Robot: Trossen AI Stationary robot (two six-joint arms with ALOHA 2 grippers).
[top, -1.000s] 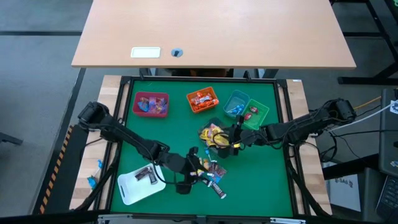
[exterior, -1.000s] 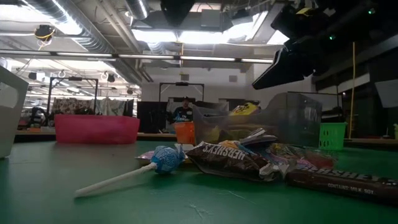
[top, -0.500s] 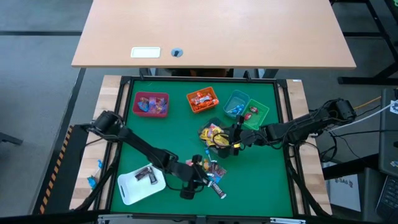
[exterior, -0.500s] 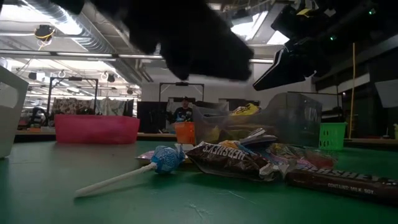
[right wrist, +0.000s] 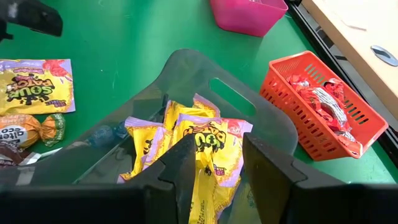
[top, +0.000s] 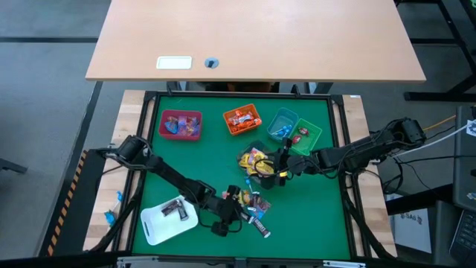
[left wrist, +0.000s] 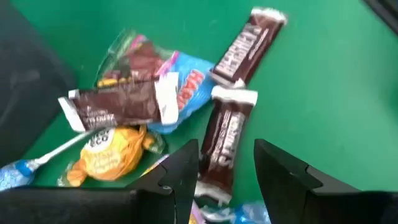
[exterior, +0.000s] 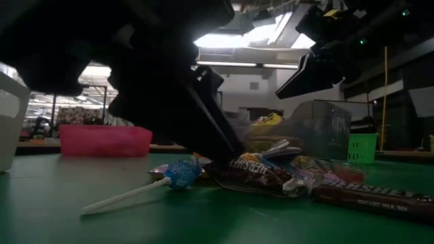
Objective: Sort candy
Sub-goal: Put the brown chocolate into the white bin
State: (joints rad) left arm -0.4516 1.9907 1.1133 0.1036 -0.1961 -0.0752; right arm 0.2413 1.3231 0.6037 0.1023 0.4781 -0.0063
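The Hershey's bar needs to be sorted into the white tray, so my left gripper needs to grab it next by its wrapped body (left wrist: 221,146).
The loose candy (top: 251,206) lies in a small pile near the table's near edge: dark brown Hershey's bars, a blue packet, a gold-wrapped sweet and a blue lollipop (exterior: 179,173). My left gripper (top: 222,225) is down at that pile and open. In the left wrist view (left wrist: 227,167) its fingers stand on either side of one brown bar (left wrist: 226,134). My right gripper (top: 280,167) hangs open over a clear bin (right wrist: 186,81) that holds yellow packets (right wrist: 208,146). My left gripper comes slanting down onto the pile from the table's left. Its open fingers (left wrist: 180,171) straddle the near end of the brown bar (left wrist: 219,177), which lies flat on the table. Whether a finger touches the bar, I cannot tell.
Along the far side stand a pink bin (top: 180,123), an orange basket (top: 242,119), a blue bin (top: 282,124) and a green bin (top: 307,136). A white tray (top: 165,220) lies near the left near corner. A yellow packet (right wrist: 34,87) lies beside the clear bin.
My left gripper has come down and moved toward the candy pile, entering the low view from above until its finger reaches the brown wrappers. The candy has not moved.
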